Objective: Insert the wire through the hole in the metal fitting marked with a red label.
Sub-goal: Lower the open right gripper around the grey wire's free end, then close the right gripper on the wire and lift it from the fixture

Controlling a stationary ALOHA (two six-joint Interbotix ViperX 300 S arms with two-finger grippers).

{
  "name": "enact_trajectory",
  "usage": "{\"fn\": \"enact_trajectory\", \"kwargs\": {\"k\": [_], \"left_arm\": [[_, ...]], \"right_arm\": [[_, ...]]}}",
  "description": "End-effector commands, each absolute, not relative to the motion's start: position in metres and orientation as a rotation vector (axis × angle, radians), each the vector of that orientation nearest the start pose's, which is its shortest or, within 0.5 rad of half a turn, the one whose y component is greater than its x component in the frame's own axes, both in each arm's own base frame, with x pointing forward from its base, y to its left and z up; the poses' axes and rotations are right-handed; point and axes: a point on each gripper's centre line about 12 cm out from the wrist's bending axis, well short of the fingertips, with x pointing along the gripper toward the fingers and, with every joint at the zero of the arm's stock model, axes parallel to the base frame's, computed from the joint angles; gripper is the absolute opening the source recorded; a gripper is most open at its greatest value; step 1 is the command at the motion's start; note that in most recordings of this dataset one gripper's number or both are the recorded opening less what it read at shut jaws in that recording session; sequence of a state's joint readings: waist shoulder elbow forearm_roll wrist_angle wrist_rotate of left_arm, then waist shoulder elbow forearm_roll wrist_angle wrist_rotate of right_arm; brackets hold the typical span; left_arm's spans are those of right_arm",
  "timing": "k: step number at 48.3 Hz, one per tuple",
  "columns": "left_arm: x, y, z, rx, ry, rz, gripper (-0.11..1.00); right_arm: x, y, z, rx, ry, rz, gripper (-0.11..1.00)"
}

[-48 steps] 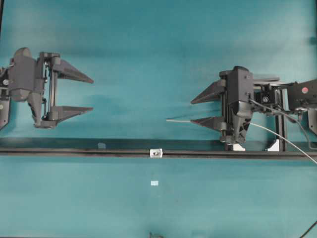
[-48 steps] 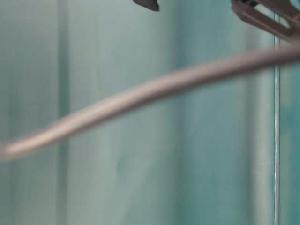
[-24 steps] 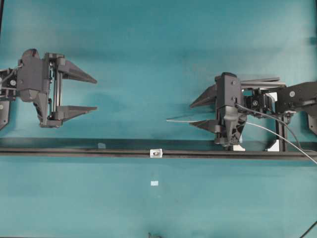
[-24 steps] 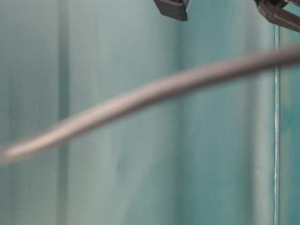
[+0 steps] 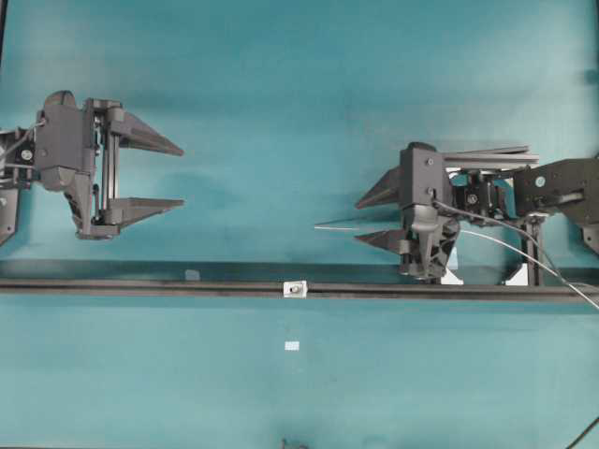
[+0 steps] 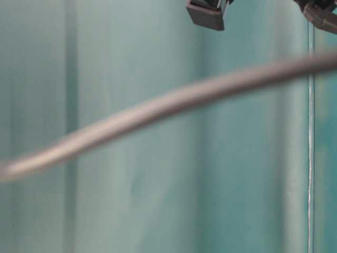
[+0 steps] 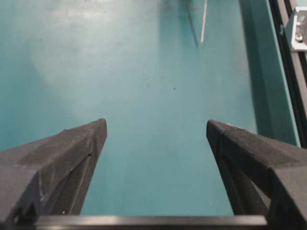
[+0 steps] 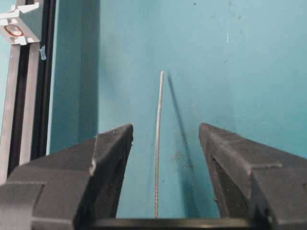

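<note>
The wire's tip needs to stay free for the fitting's hole. My right gripper will next grab the wire by its straight part behind its tip [image 5: 354, 228].
The thin silvery wire [image 5: 332, 227] lies straight, its tip pointing left. It runs back between the fingers of my right gripper [image 5: 356, 223], which is open and not touching it. In the right wrist view the wire [image 8: 158, 143] runs up the middle of the open right gripper [image 8: 165, 127]. The small silver metal fitting [image 5: 295, 289] sits on the black rail [image 5: 140, 286], below and left of the wire tip, with its dark hole [image 5: 296, 289] at the centre. My left gripper [image 5: 181, 176] is open and empty at the far left. The fitting also shows in the left wrist view [image 7: 298, 28].
Pale blue tape patches lie at the rail [image 5: 192, 274] and in front of it [image 5: 292, 346]. A white clamp block [image 5: 452, 277] and a black frame [image 5: 533, 253] stand under my right arm. The table-level view shows only the blurred wire [image 6: 158, 108] and two dark fingertips [image 6: 206, 13].
My right gripper has moved a little left and toward the rail, turning slightly; the wire now lies between its fingers rather than along one. My left gripper has shifted slightly right.
</note>
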State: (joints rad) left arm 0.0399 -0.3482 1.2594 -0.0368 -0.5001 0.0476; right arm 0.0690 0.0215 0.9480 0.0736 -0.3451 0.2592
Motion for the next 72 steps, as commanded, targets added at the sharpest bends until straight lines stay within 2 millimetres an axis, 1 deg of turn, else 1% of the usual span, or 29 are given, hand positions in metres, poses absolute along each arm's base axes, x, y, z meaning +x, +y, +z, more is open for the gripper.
{"fn": "enact_trajectory", "kwargs": {"k": [1, 7, 12, 27, 38, 40, 45, 53, 57, 72], "left_arm": [[0.25, 0.013, 0.149, 0.007, 0.392, 0.058, 0.71], [0.252, 0.013, 0.146, 0.007, 0.406, 0.058, 0.71], [0.253, 0.013, 0.144, 0.006, 0.416, 0.058, 0.71], [0.256, 0.013, 0.146, 0.007, 0.409, 0.058, 0.71], [0.257, 0.013, 0.146, 0.008, 0.409, 0.057, 0.71], [0.257, 0.013, 0.146, 0.006, 0.409, 0.059, 0.71], [0.257, 0.013, 0.146, 0.008, 0.407, 0.057, 0.71], [0.257, 0.013, 0.146, 0.007, 0.409, 0.058, 0.71], [0.257, 0.013, 0.146, 0.008, 0.409, 0.057, 0.71], [0.257, 0.013, 0.146, 0.008, 0.409, 0.057, 0.71]], "right_arm": [[0.336, 0.022, 0.117, 0.293, 0.599, -0.054, 0.65], [0.335, 0.024, 0.116, 0.289, 0.603, -0.046, 0.62], [0.334, 0.025, 0.114, 0.291, 0.608, -0.045, 0.62], [0.335, 0.025, 0.106, 0.288, 0.63, -0.049, 0.62], [0.335, 0.025, 0.106, 0.289, 0.627, -0.05, 0.6], [0.335, 0.025, 0.106, 0.289, 0.627, -0.05, 0.58], [0.334, 0.025, 0.106, 0.289, 0.629, -0.051, 0.46], [0.334, 0.025, 0.105, 0.289, 0.633, -0.051, 0.2], [0.333, 0.025, 0.105, 0.289, 0.635, -0.051, 0.12], [0.333, 0.025, 0.105, 0.284, 0.632, -0.05, 0.01]]}}
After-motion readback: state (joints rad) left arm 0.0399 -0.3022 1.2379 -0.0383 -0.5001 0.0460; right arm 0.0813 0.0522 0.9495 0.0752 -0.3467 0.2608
